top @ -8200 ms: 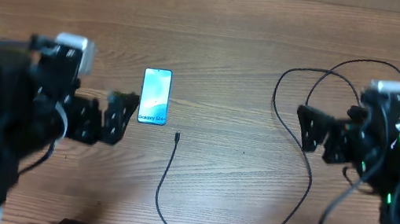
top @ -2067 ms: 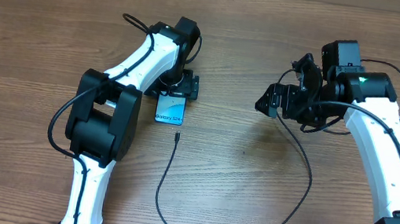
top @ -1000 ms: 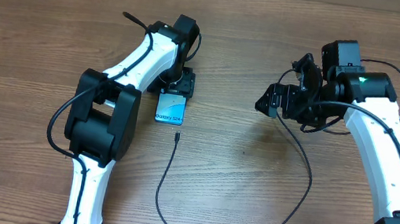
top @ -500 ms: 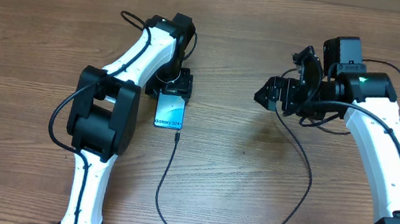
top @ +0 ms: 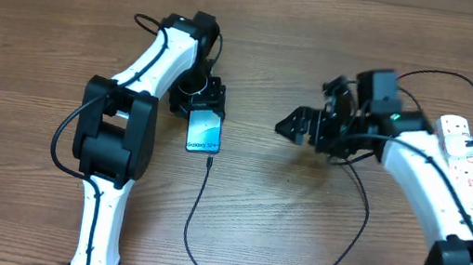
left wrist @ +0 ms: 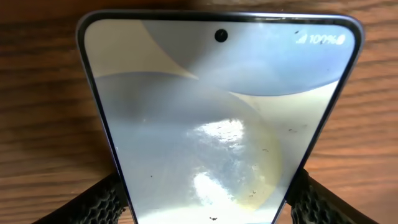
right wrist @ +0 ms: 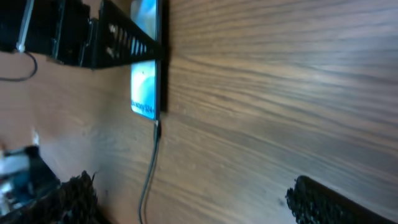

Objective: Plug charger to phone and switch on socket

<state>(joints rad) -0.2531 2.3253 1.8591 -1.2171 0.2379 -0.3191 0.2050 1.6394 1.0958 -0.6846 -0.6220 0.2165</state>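
The phone will next be grabbed by my right gripper on its long side near the Galaxy band, so that my left gripper can regrip to plug the charger (top: 189, 219).
The phone (top: 205, 134) lies on the wooden table with its "Galaxy" band toward me. My left gripper (top: 203, 107) is shut on its far end. In the left wrist view the phone's screen (left wrist: 211, 106) fills the frame between the two fingers of my left gripper (left wrist: 208, 202). The charger (top: 189, 219) is a thin black cable; its connector tip (top: 210, 160) lies right at the phone's near edge, and I cannot tell if it is in. The phone (right wrist: 145, 93) and cable (right wrist: 151, 165) also show in the right wrist view. My right gripper (top: 304, 122) is open and empty, above the table right of the phone.
The socket (top: 461, 155), a white power strip with red-marked switches, lies at the right edge behind my right arm. The black cable loops along the table's front, then up under my right arm toward the strip. My right gripper's fingers (right wrist: 199, 202) hang over bare wood.
My left gripper has slid the phone to the right, up to the cable tip. My right arm has swung left toward the phone, uncovering the power strip.
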